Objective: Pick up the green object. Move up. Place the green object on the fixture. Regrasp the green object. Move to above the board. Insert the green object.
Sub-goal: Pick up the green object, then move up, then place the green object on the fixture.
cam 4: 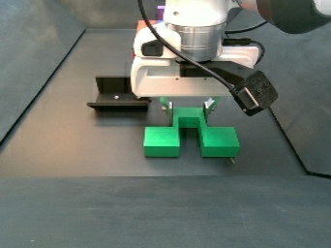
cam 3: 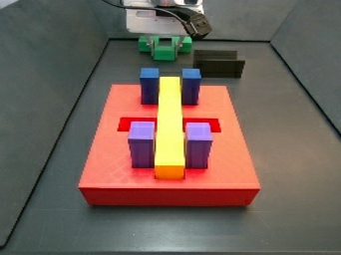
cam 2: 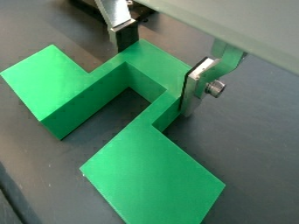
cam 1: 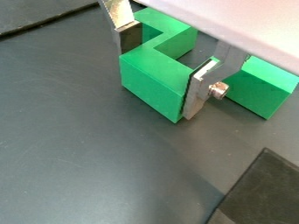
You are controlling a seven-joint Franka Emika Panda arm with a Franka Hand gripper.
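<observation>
My gripper already holds the green object by its middle bar and should lift it next, to set the green object on the fixture (cam 3: pixel 220 63).
The green object (cam 4: pixel 191 137) lies on the dark floor at the far end from the board, also seen in a side view (cam 3: pixel 163 44). In both wrist views its middle bar (cam 1: pixel 158 83) (cam 2: pixel 146 66) sits between my fingers. My gripper (cam 1: pixel 162 70) (cam 2: pixel 160 66) (cam 4: pixel 191 112) is lowered over it and closed on it. One finger (cam 2: pixel 197 87) is against the bar's side; the other (cam 2: pixel 122 37) is against the opposite side. The fixture (cam 4: pixel 116 95) (cam 3: pixel 220 63) stands beside the green object, apart from it. The red board (cam 3: pixel 167 164) lies nearer the front.
The board carries blue blocks (cam 3: pixel 170 85), purple blocks (cam 3: pixel 170 144) and a long yellow bar (cam 3: pixel 170 125). Grey walls (cam 3: pixel 80 90) close in the floor on both sides. A dark flat plate (cam 1: pixel 263 188) shows near the green object in a wrist view.
</observation>
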